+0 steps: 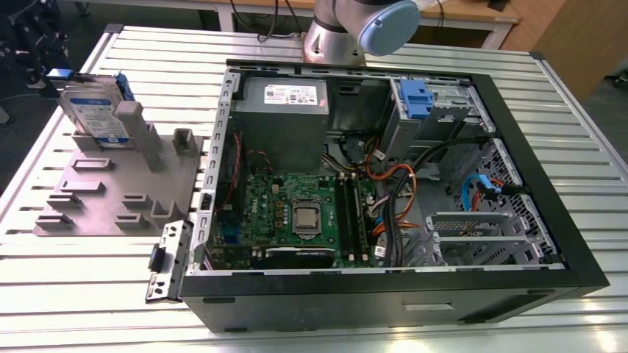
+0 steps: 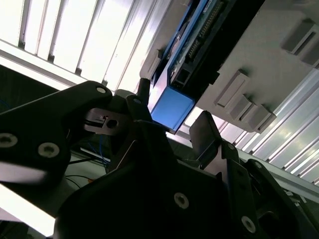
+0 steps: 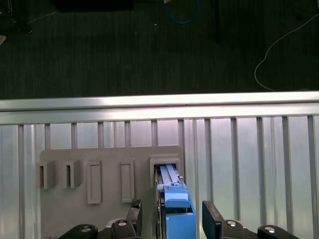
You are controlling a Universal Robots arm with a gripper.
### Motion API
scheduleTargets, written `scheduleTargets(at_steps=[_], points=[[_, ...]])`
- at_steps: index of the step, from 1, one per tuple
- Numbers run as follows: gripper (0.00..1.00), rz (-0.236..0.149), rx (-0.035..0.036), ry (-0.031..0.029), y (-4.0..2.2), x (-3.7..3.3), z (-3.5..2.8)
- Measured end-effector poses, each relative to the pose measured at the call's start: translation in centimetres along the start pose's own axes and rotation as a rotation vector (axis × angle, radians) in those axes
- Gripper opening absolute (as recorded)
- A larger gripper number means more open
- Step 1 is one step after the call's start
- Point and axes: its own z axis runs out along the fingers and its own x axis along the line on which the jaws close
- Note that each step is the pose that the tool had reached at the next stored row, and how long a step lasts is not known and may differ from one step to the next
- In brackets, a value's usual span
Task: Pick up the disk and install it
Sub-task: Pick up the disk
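Note:
My gripper is about to install the disk in the open computer case, and for that it will next grab the disk by its blue frame end point(image 1: 62, 74).
The disk point(image 1: 93, 110) stands on edge in a slot of the grey fixture plate point(image 1: 108, 191), at the exterior view's left. It is silver with a white-and-blue label and a blue frame. In both wrist views my gripper point(image 3: 173, 219) hovers at the disk's blue end point(image 3: 174, 199), one black finger point(image 3: 134, 213) on each side with a gap to the frame. The gripper point(image 2: 172, 117) is open and holds nothing, the blue frame end point(image 2: 172, 107) lying between its fingertips point(image 2: 204, 130).
An open computer case point(image 1: 579, 243) lies on the slatted metal table point(image 1: 88, 294), with motherboard point(image 1: 294, 213), cables and a drive bay with a blue latch point(image 1: 417, 99). The arm's base point(image 1: 339, 37) stands behind the case. The table edge point(image 3: 159, 107) borders dark floor.

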Motion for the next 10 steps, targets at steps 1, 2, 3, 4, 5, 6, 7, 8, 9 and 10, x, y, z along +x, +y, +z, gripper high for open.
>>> scheduleTargets(at_steps=[1,2,3,4,5,6,7,8,9,10], points=[[0.59,0.0,0.0,0.0,0.0,0.0,0.0],[0.59,0.0,0.0002,-0.0001,0.0,0.01,0.01],[0.59,0.0,0.0003,-0.0001,0.0,0.03,0.02],[0.59,0.0,0.0002,0.0,0.0,0.06,0.02],[0.59,-0.001,0.0,0.0005,0.0,0.11,0.02],[0.59,-0.001,0.0,0.0007,-0.01,0.15,0.03],[0.59,-0.001,0.0,0.0007,-0.01,0.16,0.06],[0.59,-0.001,0.0,0.0007,-0.01,0.17,0.09],[0.59,-0.001,0.0,0.0007,-0.01,0.18,0.13],[0.59,-0.001,0.0,0.0002,-0.01,0.18,0.19]])
